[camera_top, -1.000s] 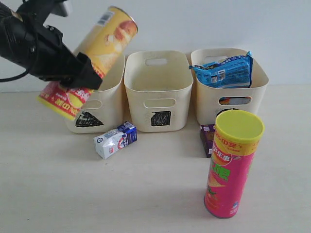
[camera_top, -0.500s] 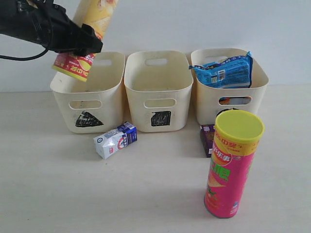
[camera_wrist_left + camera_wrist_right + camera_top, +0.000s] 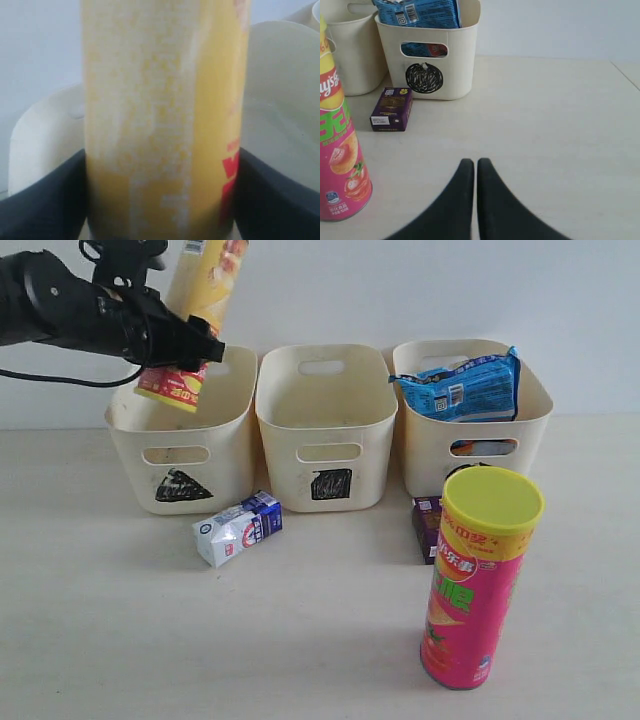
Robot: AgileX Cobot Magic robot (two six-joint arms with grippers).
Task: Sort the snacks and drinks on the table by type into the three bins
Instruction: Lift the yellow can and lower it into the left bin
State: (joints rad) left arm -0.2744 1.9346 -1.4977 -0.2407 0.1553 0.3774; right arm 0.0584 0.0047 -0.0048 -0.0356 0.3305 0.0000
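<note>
My left gripper should lower the can farther in first: the can's red lower end [image 3: 168, 390] hangs high at the triangle bin's rim [image 3: 140, 415], and a release would tip it.
My left gripper [image 3: 185, 345] is shut on the yellow-red chip can [image 3: 200, 300], holding it nearly upright, red end down, over the triangle bin [image 3: 180, 455]; the can [image 3: 165, 115] fills the left wrist view between the black fingers [image 3: 40, 200]. The square bin [image 3: 322, 430] shows nothing inside. The circle bin [image 3: 470, 450] holds the blue bag [image 3: 462, 385]. The white and blue carton [image 3: 238, 528] lies before the bins. The dark purple carton [image 3: 392, 108] lies by the circle bin [image 3: 427, 60]. The pink can [image 3: 478, 575] stands upright in front. My right gripper [image 3: 476, 162] is shut and empty above the table.
The pale table [image 3: 100, 640] runs to a white wall behind the bins. The pink can [image 3: 337, 150] stands close beside my right gripper. An orange patch shows through the circle bin's handle cutout [image 3: 483, 448].
My left gripper has swung the yellow-red can from tilted in front of the triangle bin to nearly upright above it, and shifted it rightward over the bin's opening.
</note>
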